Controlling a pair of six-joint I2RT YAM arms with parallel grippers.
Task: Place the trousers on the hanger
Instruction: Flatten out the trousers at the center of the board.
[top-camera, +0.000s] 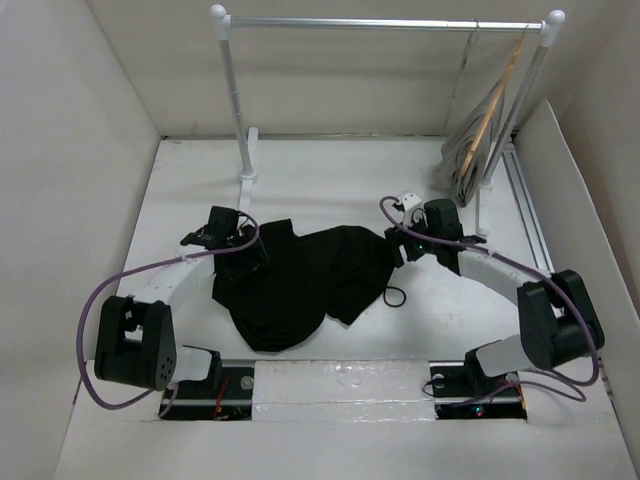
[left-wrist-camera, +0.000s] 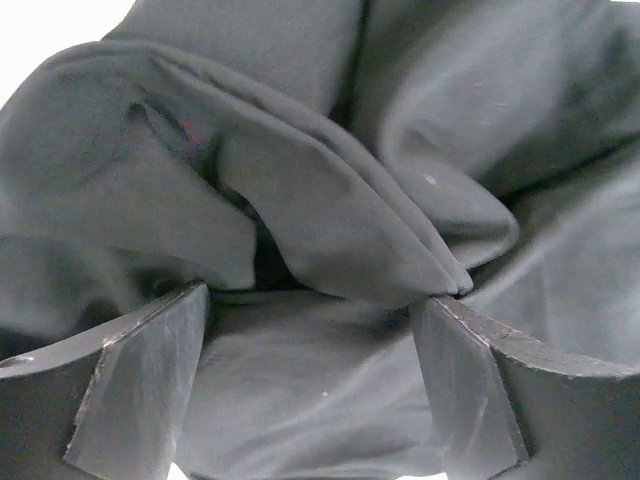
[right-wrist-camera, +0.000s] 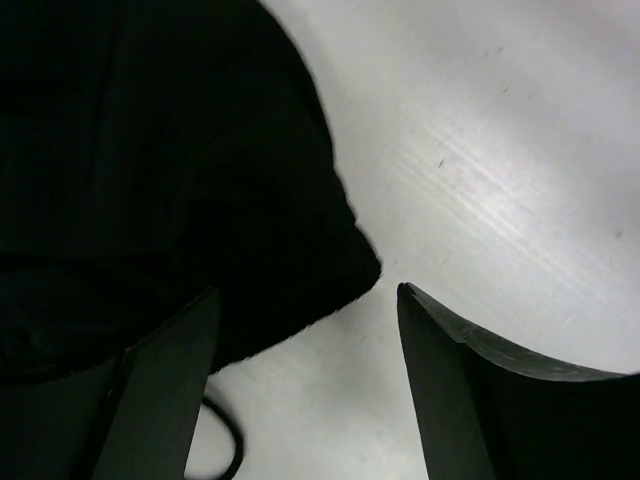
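Note:
My left gripper grabs the trousers' folds at the trousers' edge opposite the drawstring loop next, to spread them for the hanger.
The black trousers lie crumpled on the white table between the two arms. My left gripper is open at their left edge; in the left wrist view folds of the cloth lie between and beyond the jaws. My right gripper is open at their right edge; in the right wrist view a corner of the cloth reaches between the jaws, with bare table beside it. The grey cloth hangs from the rail at the back right.
A white clothes rail on two posts stands across the back. A light brown wooden hanger hangs beside the grey cloth. A black drawstring loop lies on the table by the trousers' right edge, also in the right wrist view. White walls enclose the table.

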